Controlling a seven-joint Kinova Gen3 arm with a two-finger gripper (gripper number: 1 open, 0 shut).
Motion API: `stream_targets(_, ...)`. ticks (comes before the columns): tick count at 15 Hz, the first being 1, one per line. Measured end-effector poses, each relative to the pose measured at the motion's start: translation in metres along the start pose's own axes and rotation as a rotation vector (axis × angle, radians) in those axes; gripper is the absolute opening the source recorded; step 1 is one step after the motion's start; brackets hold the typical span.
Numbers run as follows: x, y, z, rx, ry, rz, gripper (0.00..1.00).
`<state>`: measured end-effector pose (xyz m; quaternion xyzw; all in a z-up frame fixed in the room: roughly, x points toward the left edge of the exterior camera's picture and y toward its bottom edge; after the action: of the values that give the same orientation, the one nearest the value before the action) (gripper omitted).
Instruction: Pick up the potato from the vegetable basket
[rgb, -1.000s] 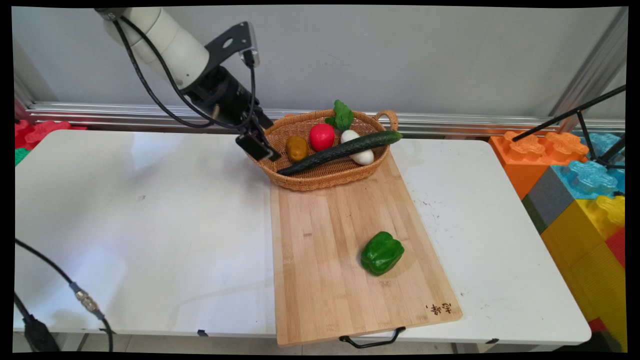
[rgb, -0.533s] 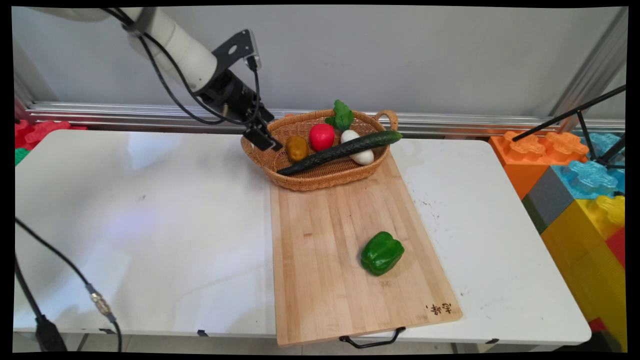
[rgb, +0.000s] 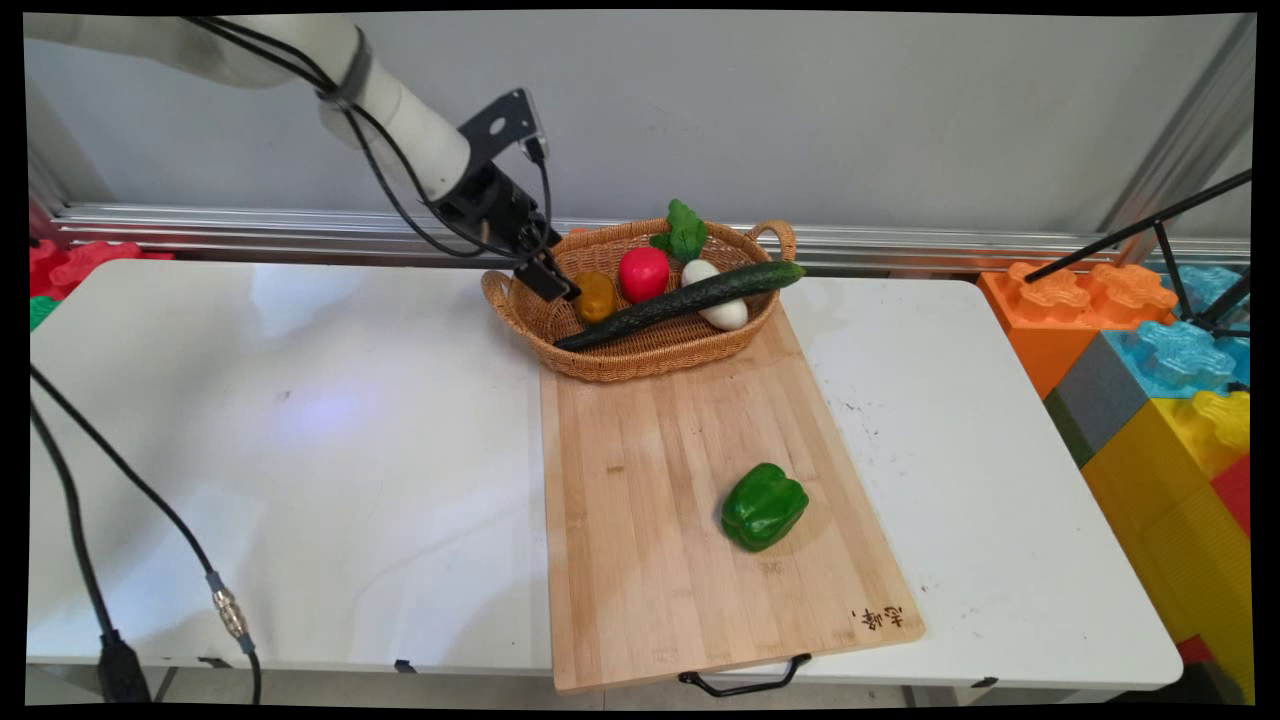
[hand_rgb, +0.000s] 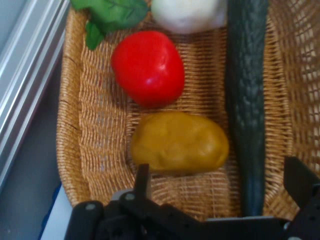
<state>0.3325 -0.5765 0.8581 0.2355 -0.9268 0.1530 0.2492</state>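
My gripper grabs the brown-orange potato by its long sides next, to carry it out of the wicker basket (rgb: 520, 310) over the cutting board (rgb: 654, 480).
My gripper (rgb: 556, 284) hangs open over the left end of a wicker basket (rgb: 520, 310), just left of a brown potato (rgb: 595, 297). In the hand view the potato (hand_rgb: 179, 142) lies between my spread fingertips (hand_rgb: 143, 176), a little ahead of them, untouched. Beside it in the basket are a red tomato (rgb: 643, 273), a white radish with green leaves (rgb: 722, 312), and a long dark cucumber (rgb: 680, 303) lying slantwise across the basket. The hand view shows the tomato (hand_rgb: 148, 66) beyond the potato and the cucumber (hand_rgb: 247, 100) along its right.
The basket stands on the far end of a wooden cutting board (rgb: 660, 500). A green bell pepper (rgb: 763, 506) lies on the board nearer the front. Large coloured blocks (rgb: 1160, 370) stand at the table's right, and black cables (rgb: 120, 520) hang at the left.
The gripper has moved right and down, from the basket's left rim to above its inside next to the potato. Nothing in the basket or on the board has moved.
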Motion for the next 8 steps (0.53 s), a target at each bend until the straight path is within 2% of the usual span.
stream_targets(4, 0.005, -0.005, 0.032, -0.01, -0.014, -0.094, 1.0)
stream_targets(8, 0.008, -0.007, 0.048, -0.018, -0.024, -0.19, 1.0)
